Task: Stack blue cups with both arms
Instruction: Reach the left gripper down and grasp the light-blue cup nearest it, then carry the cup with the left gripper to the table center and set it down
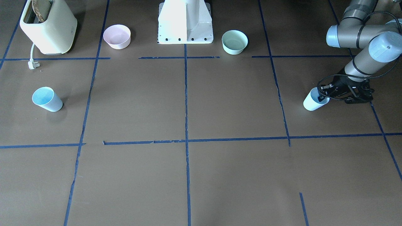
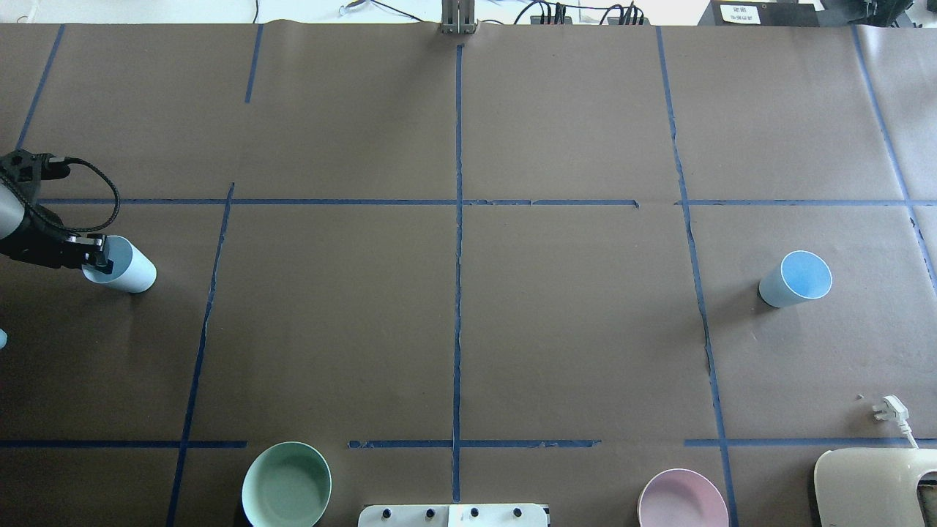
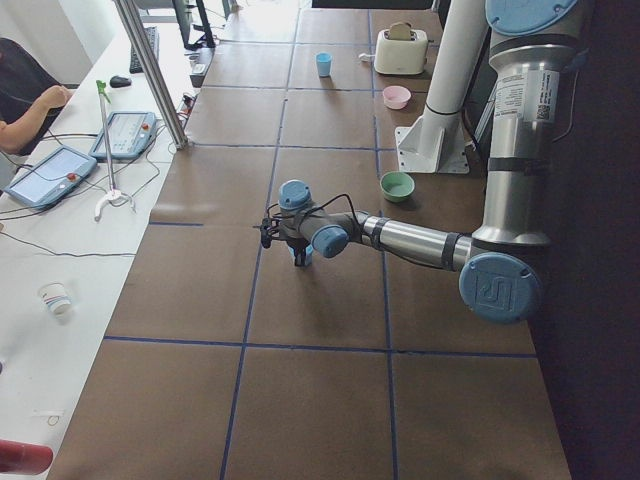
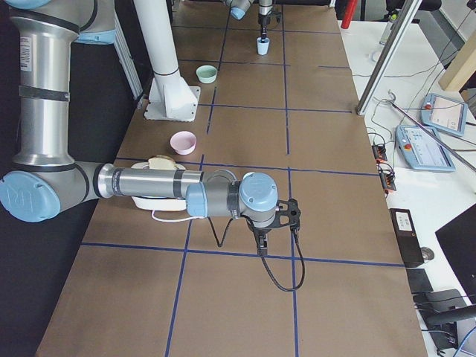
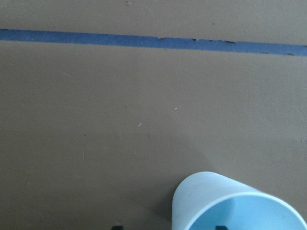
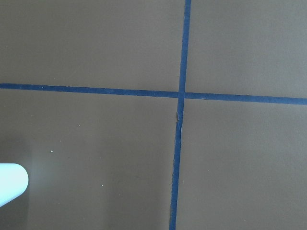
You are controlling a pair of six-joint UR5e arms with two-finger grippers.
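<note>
This blue cup needs to be picked up next by its rim (image 1: 315, 90) with my left gripper, so that it can be stacked with the other blue cup (image 1: 47, 99).
One blue cup (image 2: 132, 269) stands at the table's left end; it also shows in the front view (image 1: 312, 103) and the left wrist view (image 5: 230, 203). My left gripper (image 2: 97, 256) is open at its rim, one finger inside and one outside the near wall. The other blue cup (image 2: 796, 279) stands alone at the right end, also seen in the front view (image 1: 47, 99). My right gripper (image 4: 261, 249) hangs above the table near a tape cross and shows only in the right exterior view, so I cannot tell whether it is open or shut.
A mint-green bowl (image 2: 286, 484) and a pink bowl (image 2: 682, 499) flank the white pedestal (image 1: 185, 22) near the robot. A cream toaster (image 2: 875, 487) with a loose plug (image 2: 887, 408) sits at the near right corner. Operators' desks (image 3: 90, 160) run along the far edge.
</note>
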